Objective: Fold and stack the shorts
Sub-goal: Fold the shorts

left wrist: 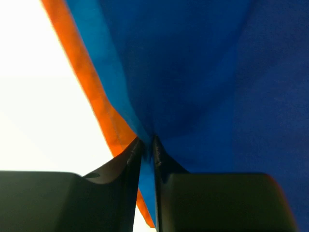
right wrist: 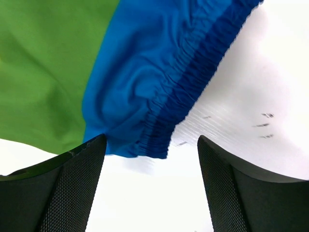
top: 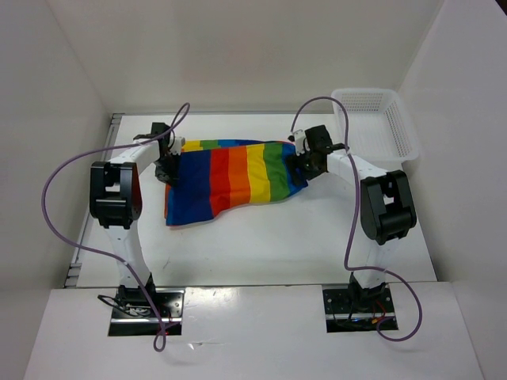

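My right gripper will fold that end of the shorts across, so next it will grab the near corner of the gathered dark-blue waistband of the shorts.
The rainbow-striped shorts (top: 238, 178) lie spread on the white table (top: 261, 245) between the two arms. My left gripper (top: 169, 165) is at their left edge. In the left wrist view it (left wrist: 147, 145) is shut on a fold of blue fabric (left wrist: 217, 72), with an orange band (left wrist: 91, 92) beside it. My right gripper (top: 304, 162) is at the shorts' right edge. In the right wrist view it (right wrist: 150, 145) is open and empty. The gathered dark-blue waistband (right wrist: 193, 72) and a green stripe (right wrist: 43, 67) lie just ahead of its fingers.
A white plastic mesh basket (top: 376, 123) stands at the back right, just beyond the right arm. White walls enclose the table at the back and on both sides. Purple cables loop above each arm.
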Available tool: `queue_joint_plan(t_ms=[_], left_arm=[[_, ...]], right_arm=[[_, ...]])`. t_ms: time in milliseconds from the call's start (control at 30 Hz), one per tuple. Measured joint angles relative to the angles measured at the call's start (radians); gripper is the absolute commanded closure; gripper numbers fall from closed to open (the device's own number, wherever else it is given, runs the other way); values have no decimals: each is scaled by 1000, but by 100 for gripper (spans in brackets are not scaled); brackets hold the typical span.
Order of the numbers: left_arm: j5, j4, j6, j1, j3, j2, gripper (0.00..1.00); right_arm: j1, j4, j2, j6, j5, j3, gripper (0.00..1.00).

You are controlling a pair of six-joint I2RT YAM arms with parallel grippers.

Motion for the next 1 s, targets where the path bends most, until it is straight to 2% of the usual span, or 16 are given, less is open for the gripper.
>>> queue_joint_plan(t_ms=[300,500,667,800,833,900,933,1000], left_arm=[[-34,13,-1,13,11,0,71],[-48,12,-1,13,36,0,71],[-58,15,-1,13,44,5,71],[-59,15,-1,13,45,29,71],[-58,14,-1,13,47,33,71],[-59,12,-1,13,54,34,71],[-59,12,-1,13,58,36,71],[-59,11,-1,13,66,43,71]], right_arm=[[-40,1,0,259,-125,15,19],[-45,32,53,428,-94,15,22],[-45,48,102,510,-45,22,29],[-45,58,111,547,-6,23,45],[-45,58,112,552,-5,23,53],[-45,59,114,561,-18,23,62],[-45,59,115,565,-25,22,71],[-45,64,115,571,-45,23,78]])
